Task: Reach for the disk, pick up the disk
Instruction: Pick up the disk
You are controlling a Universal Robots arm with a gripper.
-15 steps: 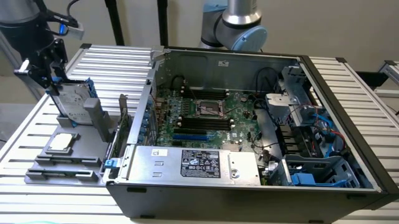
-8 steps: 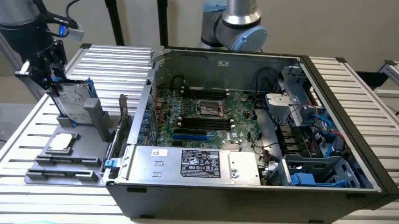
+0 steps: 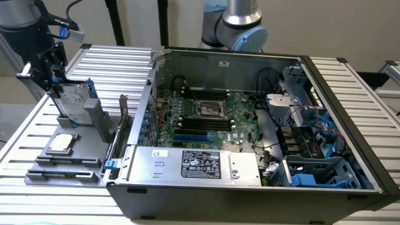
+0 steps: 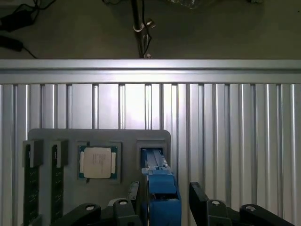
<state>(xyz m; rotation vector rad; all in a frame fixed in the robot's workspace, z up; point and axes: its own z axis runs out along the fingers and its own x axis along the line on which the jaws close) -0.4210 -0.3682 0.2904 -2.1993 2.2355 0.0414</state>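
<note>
My gripper needs to take hold of the disk across its free upper end (image 3: 72, 89), because the disk's lower end sits down in the grey holder's slot (image 3: 66, 122).
The disk (image 3: 75, 101) stands on edge in a slot of the grey holder (image 3: 44, 176) at the exterior view's left. It is silver-grey with a white label and blue rails. My gripper (image 3: 54, 79) hangs at its top end, black fingers reaching down on either side. In the wrist view the disk's blue rail (image 4: 161, 188) runs between the two fingers (image 4: 198, 197). One finger is close against the rail, and a gap shows at the other. The gripper (image 4: 164, 201) is open, straddling the disk.
A small square silver chip (image 3: 62, 142) (image 4: 97, 162) lies in the holder beside the disk, with dark memory sticks (image 4: 30, 179) further along. The open computer case (image 3: 350, 112) stands close at the exterior view's right, with a silver labelled box (image 3: 200, 164) inside. A slatted metal table (image 4: 235, 117) is underneath.
</note>
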